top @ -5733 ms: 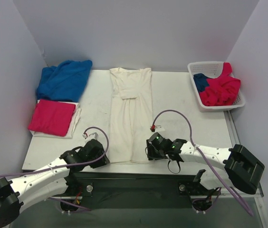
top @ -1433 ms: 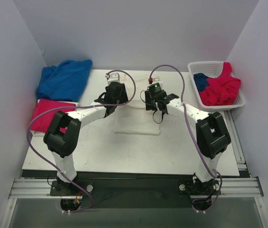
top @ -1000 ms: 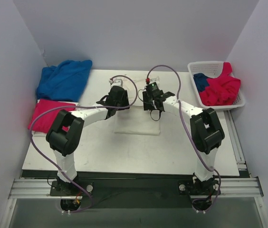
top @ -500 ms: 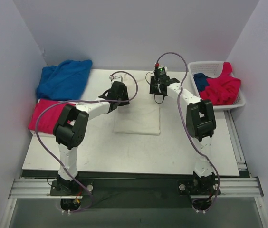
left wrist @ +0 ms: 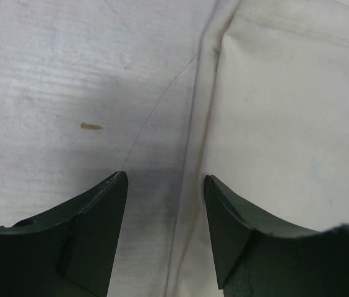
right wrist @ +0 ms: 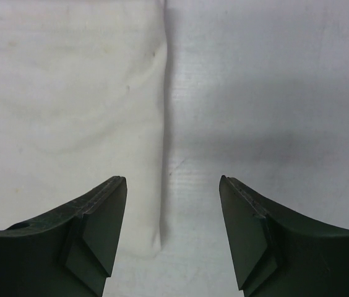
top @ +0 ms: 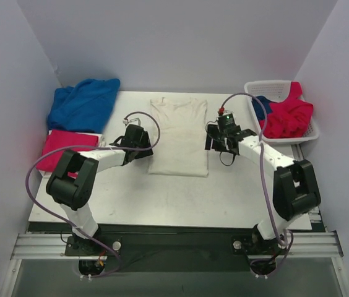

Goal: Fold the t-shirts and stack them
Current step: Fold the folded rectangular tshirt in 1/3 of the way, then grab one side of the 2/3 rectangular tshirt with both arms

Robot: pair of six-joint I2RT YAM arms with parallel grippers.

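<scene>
The end (top: 206, 165) opposite the collar has to be folded over. My right gripper should next grab the cream-white t-shirt (top: 179, 137) by its side edge near that end.
A cream-white t-shirt (top: 179, 137) lies flat in the middle of the table, folded into a short rectangle with its collar at the far end. My left gripper (top: 145, 147) is open and empty and hovers low over the shirt's left edge. In the left wrist view (left wrist: 165, 185) the edge of the shirt (left wrist: 286, 124) runs between the fingers. My right gripper (top: 211, 143) is open and empty at the shirt's right edge. In the right wrist view (right wrist: 172, 185) the shirt (right wrist: 69, 93) lies under the left finger.
A crumpled blue shirt (top: 83, 104) lies at the far left corner. A folded pink shirt (top: 68, 153) rests on a white one near the left edge. A white basket (top: 272, 86) at the far right holds red (top: 289, 116) and blue shirts.
Both grippers carried the shirt's near hem up to the collar, which folded it in half. They let go and drew back to the shirt's left and right edges.
</scene>
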